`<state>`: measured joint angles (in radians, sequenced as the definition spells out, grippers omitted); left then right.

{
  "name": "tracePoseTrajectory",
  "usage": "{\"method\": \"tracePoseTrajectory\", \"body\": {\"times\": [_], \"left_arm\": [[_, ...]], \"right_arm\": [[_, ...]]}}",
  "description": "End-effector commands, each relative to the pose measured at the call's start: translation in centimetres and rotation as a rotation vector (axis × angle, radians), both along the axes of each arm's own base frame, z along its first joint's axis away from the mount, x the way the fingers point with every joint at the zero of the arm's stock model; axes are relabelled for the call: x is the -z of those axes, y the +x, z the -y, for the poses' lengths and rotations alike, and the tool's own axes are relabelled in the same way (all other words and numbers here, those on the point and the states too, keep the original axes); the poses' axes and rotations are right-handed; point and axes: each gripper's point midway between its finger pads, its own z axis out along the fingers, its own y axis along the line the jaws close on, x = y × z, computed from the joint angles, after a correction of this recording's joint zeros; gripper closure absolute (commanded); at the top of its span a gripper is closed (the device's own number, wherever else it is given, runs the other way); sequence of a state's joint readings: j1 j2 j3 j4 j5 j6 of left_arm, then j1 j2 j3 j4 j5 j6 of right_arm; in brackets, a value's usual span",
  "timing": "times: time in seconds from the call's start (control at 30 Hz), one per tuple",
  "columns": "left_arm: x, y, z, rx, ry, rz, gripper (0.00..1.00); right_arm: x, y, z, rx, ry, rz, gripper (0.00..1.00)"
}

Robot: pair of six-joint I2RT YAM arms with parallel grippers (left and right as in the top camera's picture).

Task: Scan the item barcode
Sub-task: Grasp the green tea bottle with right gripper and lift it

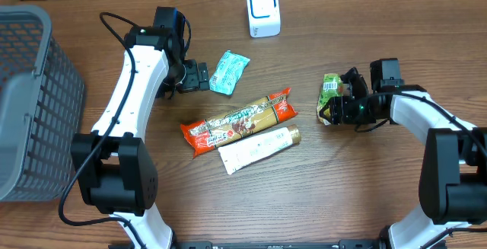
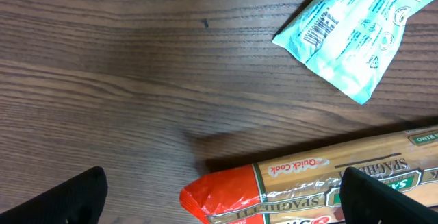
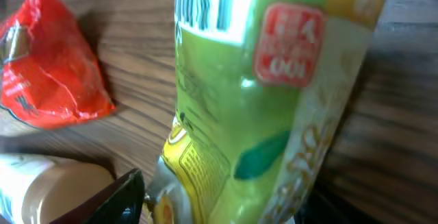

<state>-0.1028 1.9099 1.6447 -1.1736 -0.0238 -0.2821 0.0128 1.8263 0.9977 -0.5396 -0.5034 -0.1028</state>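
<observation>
The near end of the green snack packet is the part my right gripper should grab next, so the barcode stays uncovered to scan at the scanner.
The item, a green snack packet (image 1: 330, 85), lies on the table at the right with its barcode (image 3: 205, 1) facing up. My right gripper (image 1: 332, 112) is closed on its near end. In the right wrist view the packet (image 3: 274, 80) fills the space between the jaws, with both fingers against it. The white scanner (image 1: 263, 11) stands at the back of the table. My left gripper (image 1: 196, 76) is open beside a teal packet (image 1: 228, 71). In its wrist view the gripper (image 2: 222, 203) holds nothing and hangs over the red end of a spaghetti pack (image 2: 308, 183).
The spaghetti pack (image 1: 240, 121) and a white tube (image 1: 259, 148) lie side by side mid-table. Its red end (image 3: 48, 66) and the tube's cap (image 3: 48, 183) are close to the left of the green packet. A grey wire basket (image 1: 30, 104) fills the left edge.
</observation>
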Motion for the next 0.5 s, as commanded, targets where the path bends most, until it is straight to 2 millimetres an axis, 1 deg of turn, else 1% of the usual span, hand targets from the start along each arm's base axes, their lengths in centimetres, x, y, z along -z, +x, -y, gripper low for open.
{"method": "tracePoseTrajectory", "body": {"times": [0.0, 0.07, 0.17, 0.27, 0.3, 0.37, 0.47], "left_arm": [[0.1, 0.1, -0.4, -0.005, 0.013, 0.002, 0.00], [0.1, 0.1, -0.4, -0.005, 0.013, 0.002, 0.01], [0.1, 0.1, -0.4, -0.005, 0.012, 0.002, 0.00], [0.1, 0.1, -0.4, -0.005, 0.013, 0.002, 0.00], [0.1, 0.1, -0.4, -0.005, 0.013, 0.002, 0.01], [0.1, 0.1, -0.4, -0.005, 0.013, 0.002, 0.00], [0.1, 0.1, -0.4, -0.005, 0.012, 0.002, 0.00]], "right_arm": [[1.3, -0.4, 0.0, 0.047, 0.019, -0.023, 0.32], [1.2, 0.0, 0.0, 0.047, 0.020, -0.003, 0.47], [1.2, 0.2, 0.0, 0.047, 0.020, 0.007, 0.64], [0.9, 0.5, 0.1, 0.096, 0.034, -0.015, 0.94], [0.7, 0.7, 0.1, 0.123, 0.043, -0.028, 0.96], [-0.6, 1.2, 0.2, 0.144, 0.080, -0.039, 0.96], [-4.0, 2.4, -0.3, 0.135, 0.185, -0.009, 0.96]]}}
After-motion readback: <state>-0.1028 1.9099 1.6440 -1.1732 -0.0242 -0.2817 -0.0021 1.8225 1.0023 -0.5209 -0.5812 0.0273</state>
